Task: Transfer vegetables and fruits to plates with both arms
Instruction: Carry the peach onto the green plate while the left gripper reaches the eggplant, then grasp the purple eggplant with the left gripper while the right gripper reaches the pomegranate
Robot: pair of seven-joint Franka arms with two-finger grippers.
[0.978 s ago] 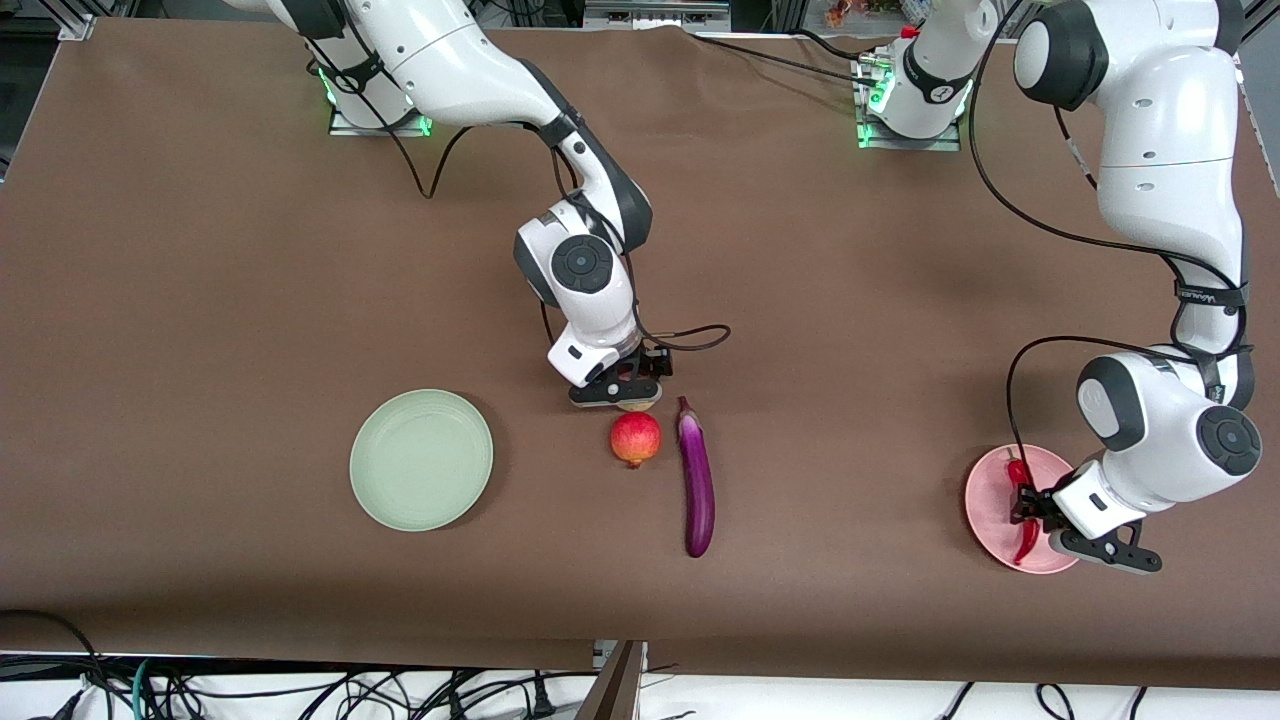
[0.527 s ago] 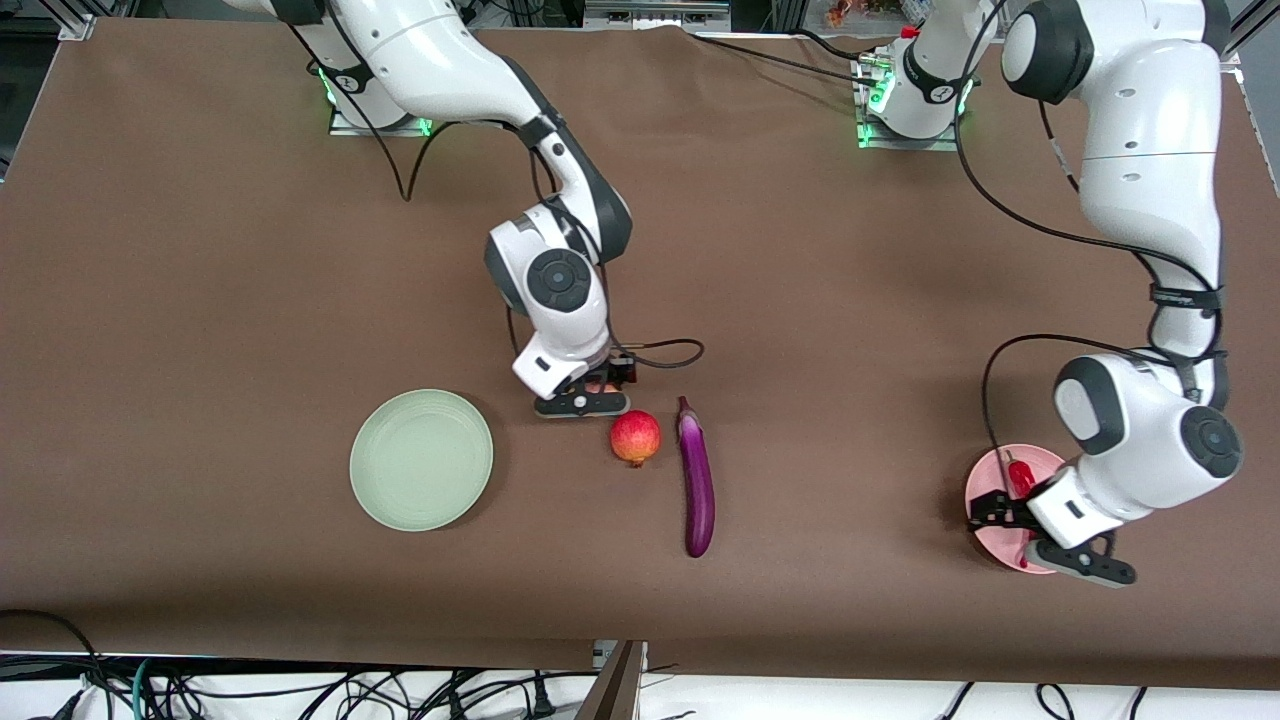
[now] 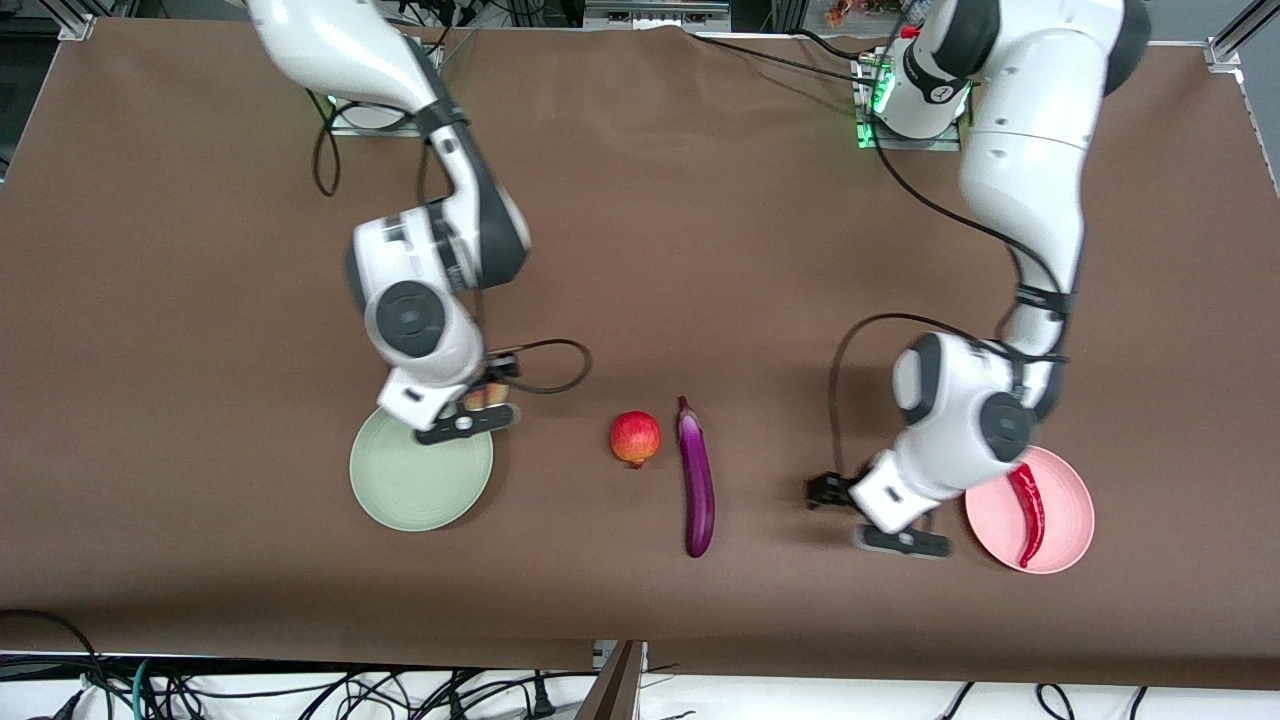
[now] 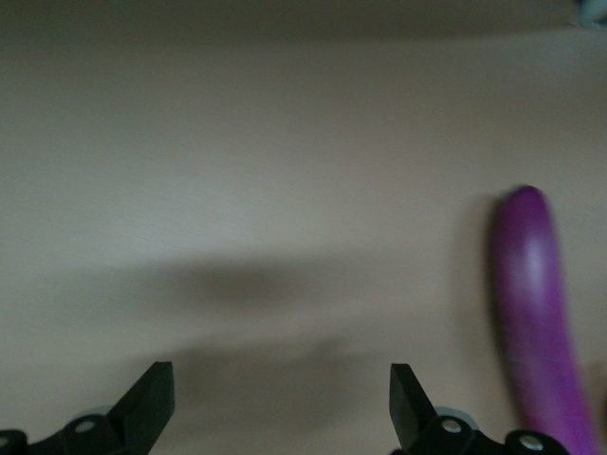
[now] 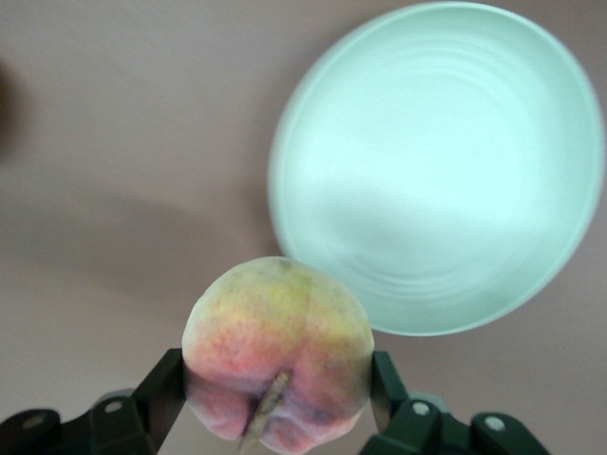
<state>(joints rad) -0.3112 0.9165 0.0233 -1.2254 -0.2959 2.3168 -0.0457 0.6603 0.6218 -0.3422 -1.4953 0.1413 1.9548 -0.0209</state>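
Note:
My left gripper is to grip the purple eggplant next by the middle of its body, and that will let me move it onto the pink plate.
My right gripper is shut on the pale yellow-pink peach and holds it over the rim of the mint green plate, on the edge toward the robot bases. The plate shows bare in the right wrist view. The red chili pepper lies on the pink plate. My left gripper is open and empty, over bare table between the pink plate and the purple eggplant. The eggplant lies off to one side of its fingers. A round red fruit sits beside the eggplant's stem end.
Brown cloth covers the table. Black cables hang from both wrists. The table's front edge lies a little nearer the camera than the plates, with loose cables below it.
My right gripper has carried the peach from beside the red fruit to the green plate's edge. My left gripper has opened, left the chili on the pink plate and swung toward the eggplant.

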